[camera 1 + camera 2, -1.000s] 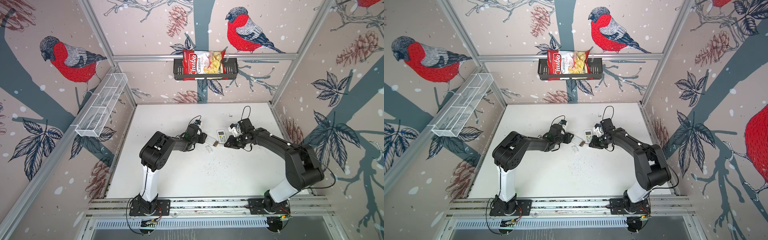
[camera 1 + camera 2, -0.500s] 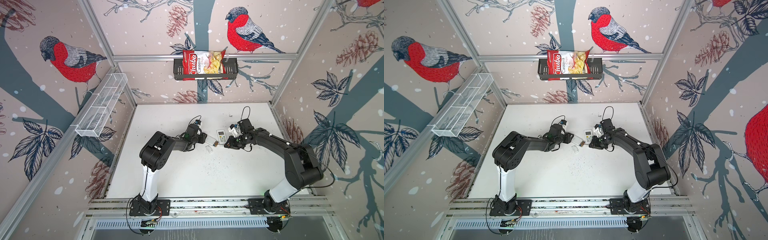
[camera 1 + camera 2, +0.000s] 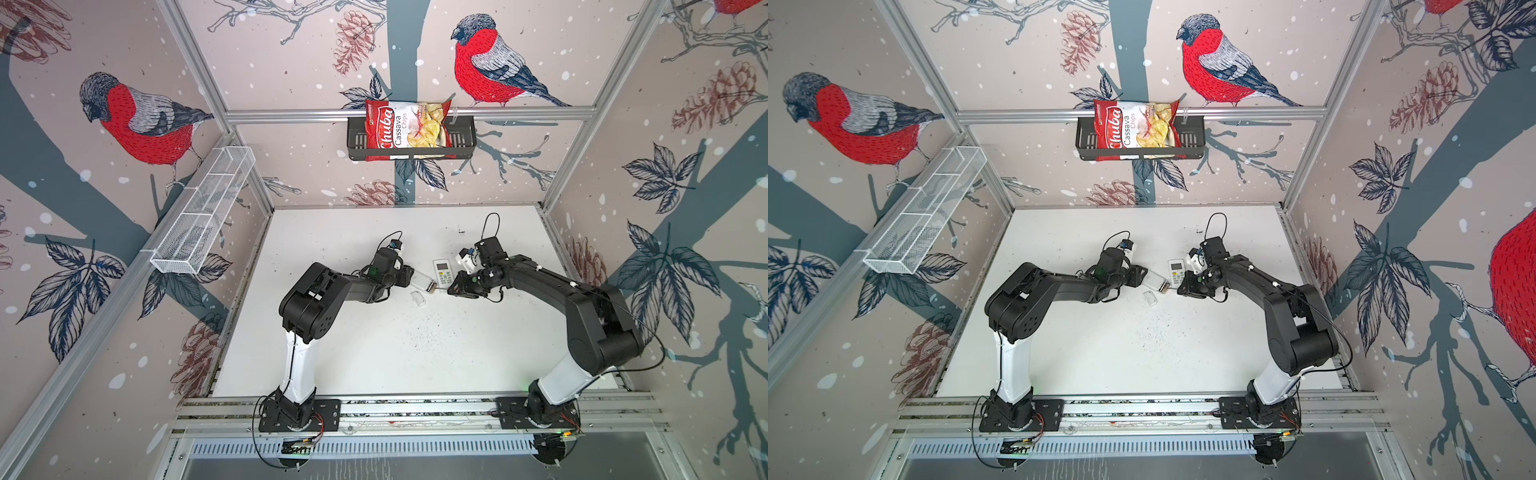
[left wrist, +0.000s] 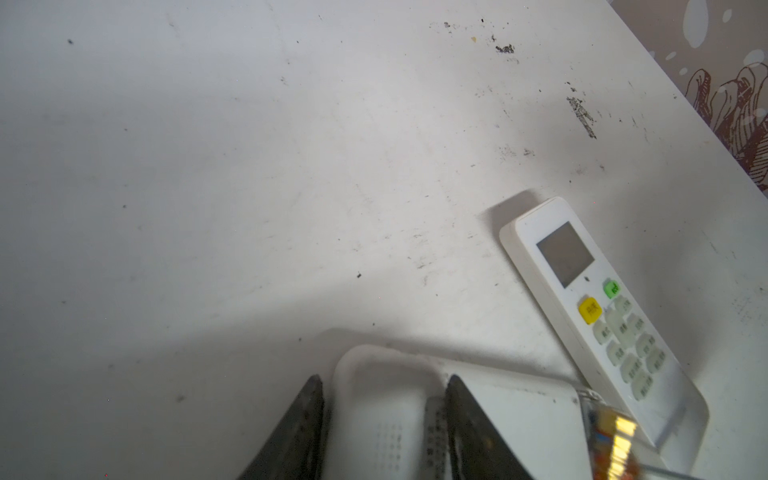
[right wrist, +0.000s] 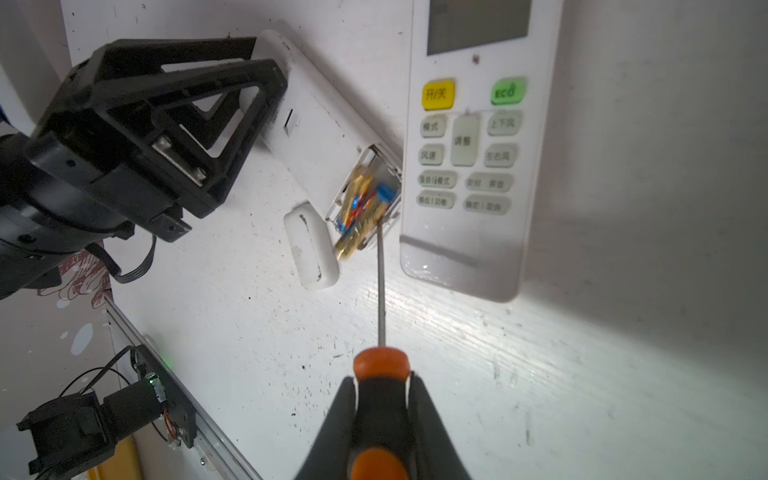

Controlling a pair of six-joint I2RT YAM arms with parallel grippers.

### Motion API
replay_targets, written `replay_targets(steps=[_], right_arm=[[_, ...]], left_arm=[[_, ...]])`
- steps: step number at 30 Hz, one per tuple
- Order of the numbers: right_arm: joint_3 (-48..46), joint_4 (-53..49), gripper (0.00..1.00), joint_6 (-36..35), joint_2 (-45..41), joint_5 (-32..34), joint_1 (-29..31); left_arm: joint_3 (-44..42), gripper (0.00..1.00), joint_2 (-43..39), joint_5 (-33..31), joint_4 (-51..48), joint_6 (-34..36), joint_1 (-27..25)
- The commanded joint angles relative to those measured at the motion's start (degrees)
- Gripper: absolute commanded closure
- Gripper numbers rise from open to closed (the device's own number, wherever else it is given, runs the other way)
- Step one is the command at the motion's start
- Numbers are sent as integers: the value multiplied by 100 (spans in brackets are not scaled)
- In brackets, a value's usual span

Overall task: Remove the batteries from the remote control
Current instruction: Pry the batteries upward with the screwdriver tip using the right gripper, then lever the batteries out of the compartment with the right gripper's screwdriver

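Observation:
The screwdriver's handle (image 5: 381,363) slants above the tabletop and the screwdriver's tip is at the batteries. I need to lower my right gripper about 4 cm and lay the screwdriver flat on the table before I open my right gripper.
A white remote control (image 5: 320,137) lies back-up mid-table, and my left gripper (image 4: 384,380) is shut on its far end. Its battery bay stands open. Gold-ended batteries (image 5: 359,203) lie crooked in it, one end poking past the bay's edge. The same remote control (image 3: 422,280) and batteries (image 3: 432,286) show in a top view. My right gripper (image 5: 382,378) is shut on an orange-and-black screwdriver (image 5: 380,291), whose tip rests at the bay's rim beside the batteries. The loose white battery cover (image 5: 311,249) lies on the table next to the bay.
A second white remote (image 5: 469,145) lies buttons-up, touching the open one on its right. A chip bag (image 3: 405,129) sits in a black basket on the back wall. A white wire basket (image 3: 203,212) hangs on the left wall. A metal rail (image 3: 415,407) runs along the front.

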Motion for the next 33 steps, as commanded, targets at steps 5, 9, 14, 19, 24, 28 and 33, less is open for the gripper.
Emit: replay_targets(steps=[5,9,14,19,24,28,33], right_arm=[[-167,386,100,157,4,-74,-3],[-195,440,100,155,7,-101,-5],[-182,486,100,159,-18,-188,-5],[-152,467,100,150,-154,-169,-20],[-158,484,100,149,-285,-171,-40],[-465,908,100,315,-783,-53,-142],[-1268,1967,100,786,-1726,896,-279]], left_arm=[[-59,52,83,130,-780,-89,-25],[-86,52,65,104,-786,-91,-23],[-76,52,67,98,-780,-111,-14],[-90,52,48,60,-772,-146,-9],[-84,46,-62,-31,-817,-157,14],[-89,25,-322,-254,-941,-101,24],[-172,3,-866,-551,-993,-78,15]])
